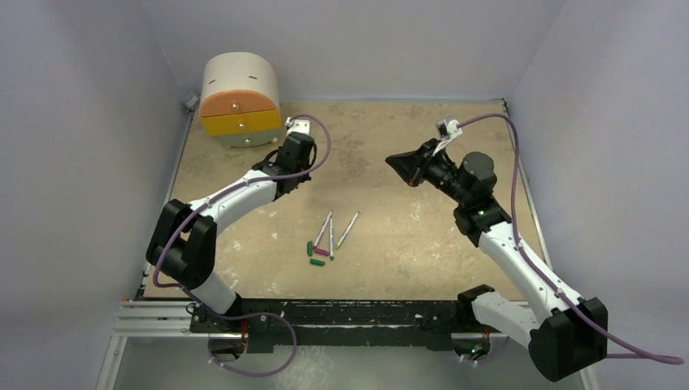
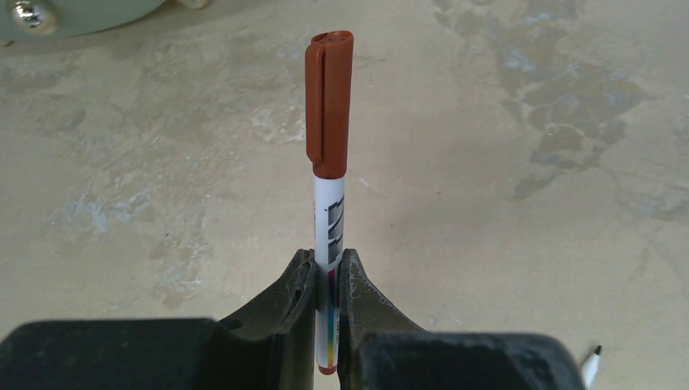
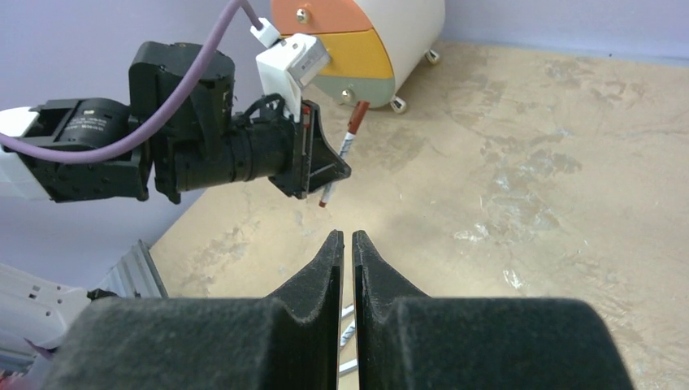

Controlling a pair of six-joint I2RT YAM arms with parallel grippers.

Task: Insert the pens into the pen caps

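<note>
The white pen hangs tilted above the flat table and would drop if I opened now, so my left gripper must keep holding it and should lower it about 9 cm first, then let go.
My left gripper (image 2: pixel 328 260) is shut on a white pen (image 2: pixel 329 215) and holds it above the table. A dark red cap (image 2: pixel 329 106) sits on the pen's far end. The right wrist view shows this gripper (image 3: pixel 313 166) holding the capped pen (image 3: pixel 345 150) tilted. Three more pens (image 1: pixel 331 236) lie together in the middle of the table. Two green caps (image 1: pixel 309 248) (image 1: pixel 317 262) and a magenta cap (image 1: pixel 322 252) lie at their near ends. My right gripper (image 3: pixel 347 236) is shut and empty, raised at the back right (image 1: pixel 400 162).
A round drawer unit (image 1: pixel 240 97) with orange, yellow and pale green drawer fronts stands at the back left, just behind my left gripper. The table (image 1: pixel 406 236) is worn beige, with walls on three sides and a metal rail along the near edge.
</note>
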